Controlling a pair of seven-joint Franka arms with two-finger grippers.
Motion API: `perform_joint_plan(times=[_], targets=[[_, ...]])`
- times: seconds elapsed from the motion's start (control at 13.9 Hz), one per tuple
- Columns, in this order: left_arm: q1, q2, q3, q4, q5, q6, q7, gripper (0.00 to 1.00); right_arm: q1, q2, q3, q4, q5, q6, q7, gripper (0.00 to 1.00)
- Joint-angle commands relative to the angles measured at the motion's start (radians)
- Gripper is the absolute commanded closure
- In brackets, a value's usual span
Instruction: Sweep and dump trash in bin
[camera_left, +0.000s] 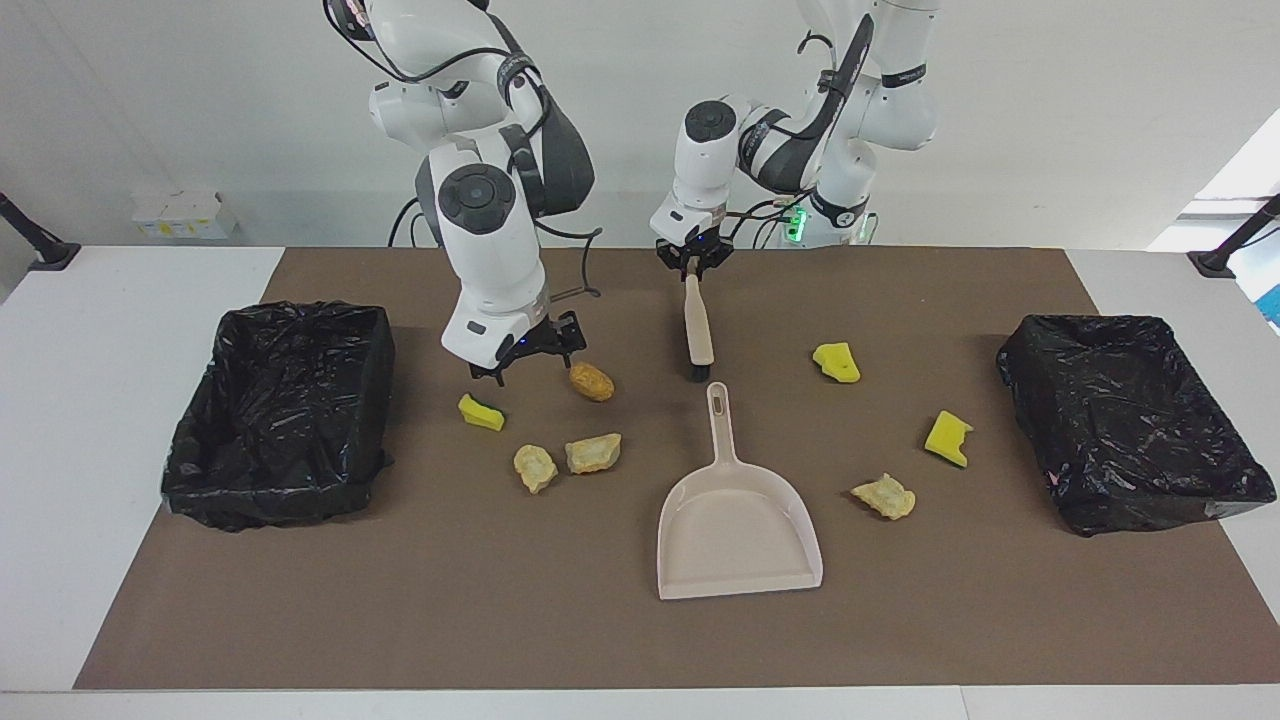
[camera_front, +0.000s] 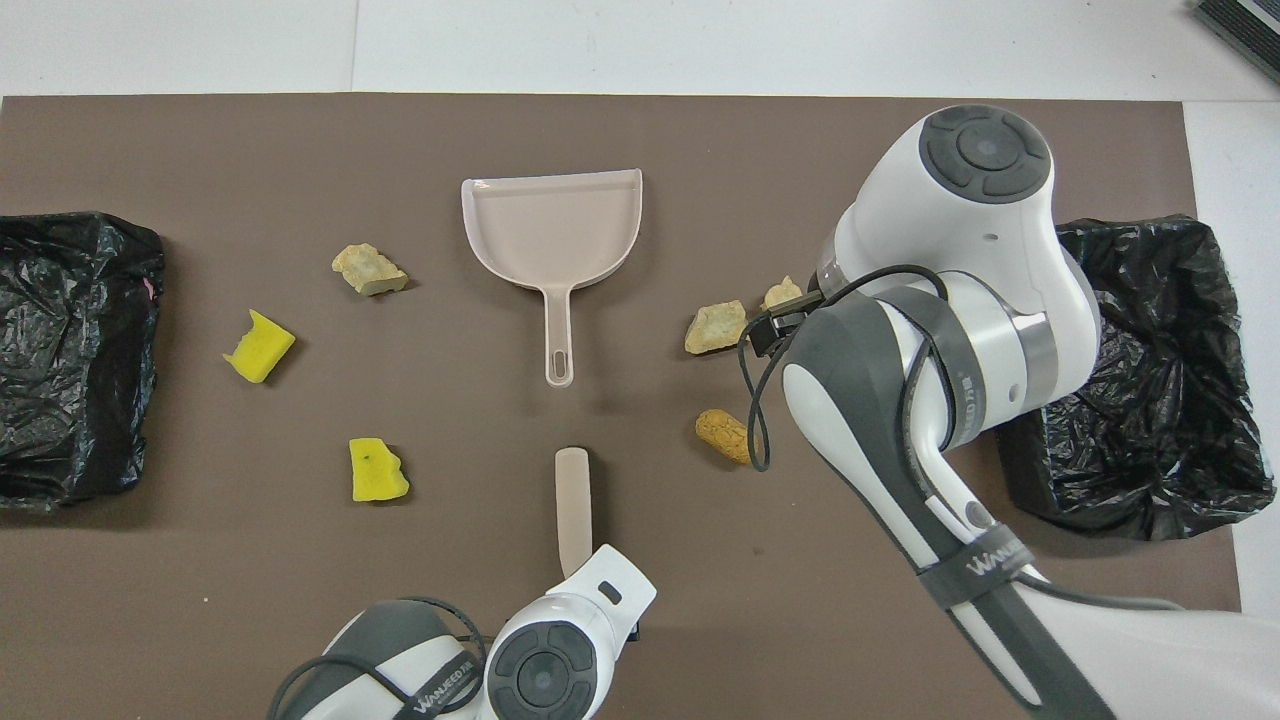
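The robot's right gripper should collect and dump the trash next, so it should grab the dustpan by its narrow handle. The dustpan's broad pan is too wide for the fingers.
My left gripper is shut on the handle end of the beige brush, whose black bristles rest on the mat just short of the dustpan handle. My right gripper hangs open over the mat between a yellow-green wedge and the brown oval lump. The trash lies scattered: two beige lumps, further wedges and another beige lump. From overhead the brush points at the dustpan; both grippers are hidden under their arms.
A bin lined with a black bag stands at the right arm's end of the brown mat, and a second one at the left arm's end. The right arm covers one wedge in the overhead view.
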Motion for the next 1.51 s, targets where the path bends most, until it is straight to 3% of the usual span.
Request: perform_joint_plan(times=[0.0,0.22,0.43,0.65,0.93,1.29,1.44], targets=[[0.062,-0.021,0.011,0.034,0.007,-0.118,0.014,1.0,0.01,-0.024,0.002,-0.035,0.024,0.059,-0.001,0.0],[0.141,-0.033,0.011,0.06,0.168,-0.216,0.017,1.0,0.037,-0.026,0.002,-0.05,0.022,0.134,0.051,0.0],[0.287,-0.038,0.012,0.077,0.176,-0.219,0.062,1.0,0.06,-0.02,0.002,-0.062,0.02,0.208,0.079,0.0],[0.436,-0.059,0.011,0.087,0.214,-0.218,0.146,1.0,0.134,0.006,0.002,-0.056,0.001,0.301,0.264,0.0],[0.617,0.043,0.008,0.215,0.233,-0.183,0.363,1.0,0.259,0.117,-0.006,-0.018,-0.007,0.403,0.54,0.0],[0.805,0.181,0.009,0.349,0.282,-0.109,0.689,1.0,0.353,0.322,-0.009,0.16,-0.167,0.424,0.651,0.0],[0.866,0.246,0.009,0.407,0.335,-0.095,0.772,1.0,0.367,0.351,-0.011,0.169,-0.206,0.456,0.654,0.11]])
